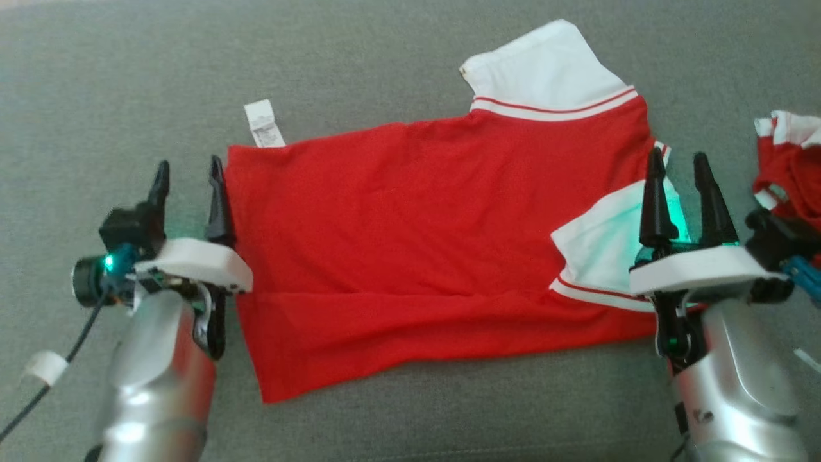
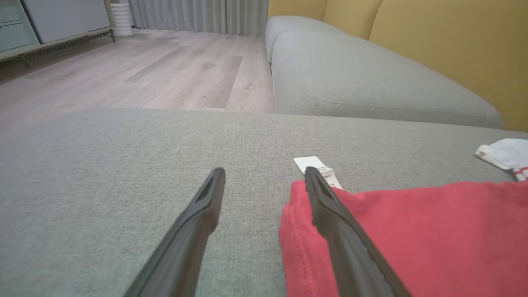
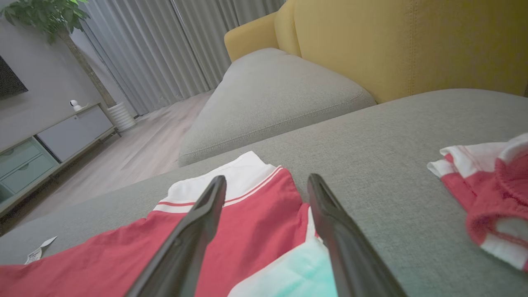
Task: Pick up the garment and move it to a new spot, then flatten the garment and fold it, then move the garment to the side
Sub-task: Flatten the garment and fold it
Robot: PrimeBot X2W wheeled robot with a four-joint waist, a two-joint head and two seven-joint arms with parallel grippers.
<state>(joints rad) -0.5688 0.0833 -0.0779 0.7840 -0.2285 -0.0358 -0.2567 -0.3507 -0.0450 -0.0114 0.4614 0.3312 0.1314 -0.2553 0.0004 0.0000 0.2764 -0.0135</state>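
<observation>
I should next grab the shirt with my left gripper by its hem corner beside the care label (image 1: 263,124), because that corner stands up while the shirt's body (image 1: 431,208) lies flat.
The garment (image 1: 410,237) is a red shirt with white, red-striped sleeves, lying flat on the grey cushion and folded over lengthwise, its white care label (image 1: 263,124) sticking out at the far left. My left gripper (image 1: 188,178) stands open at the shirt's left hem, one finger over the hem edge (image 2: 297,214), nothing held. Open too, my right gripper (image 1: 678,171) hovers over the near white sleeve (image 1: 603,247) at the shirt's right end. The right wrist view shows the far sleeve (image 3: 231,177) beyond its fingertips (image 3: 326,206).
A second red-and-white garment (image 1: 792,160) lies crumpled at the right edge, close to my right wrist. Grey sofa cushion (image 1: 410,70) extends all around. Yellow backrest (image 3: 404,45) and another grey seat (image 2: 363,78) stand beyond; wooden floor (image 2: 144,74) lies to the left.
</observation>
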